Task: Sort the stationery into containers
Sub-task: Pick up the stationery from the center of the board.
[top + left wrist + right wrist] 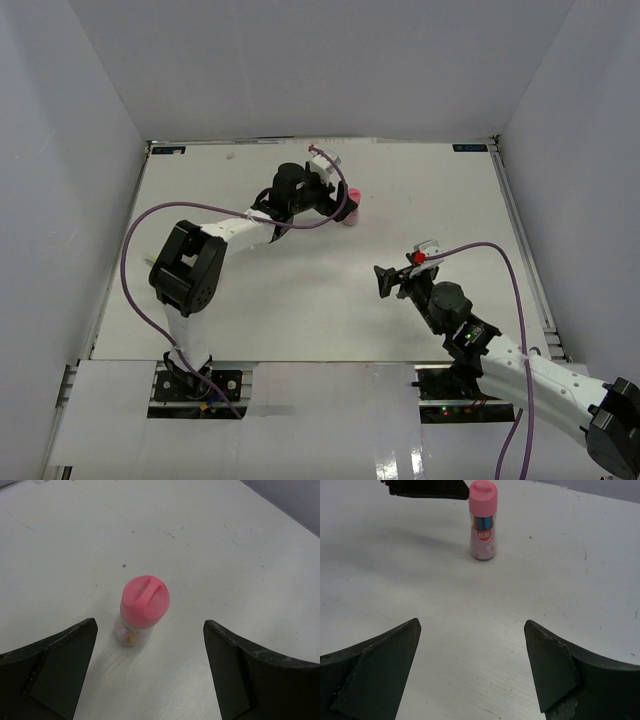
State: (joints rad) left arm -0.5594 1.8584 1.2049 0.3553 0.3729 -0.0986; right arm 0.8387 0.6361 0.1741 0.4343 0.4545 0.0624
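My left gripper needs to grab the stubby cylinder by its pink cap [352, 206] [145, 602] next. The cylinder's base will then be free to go into a container.
One piece of stationery shows: a stubby cylinder with a pink cap [352, 206] standing upright on the white table [300, 300]. My left gripper [338, 192] hovers right beside it, open; in the left wrist view the cylinder [142, 607] stands just ahead of the wide-apart fingers of this gripper [151, 626], touching neither. My right gripper [396, 270] is open over the table's middle right and holds nothing. In the right wrist view this gripper [472, 625] faces the cylinder [483, 522], which stands well ahead. The containers are out of view.
Grey walls enclose the table on three sides. A dark finger of the left gripper [427, 487] shows at the top of the right wrist view, next to the cylinder. Purple cables [135, 250] loop beside both arms.
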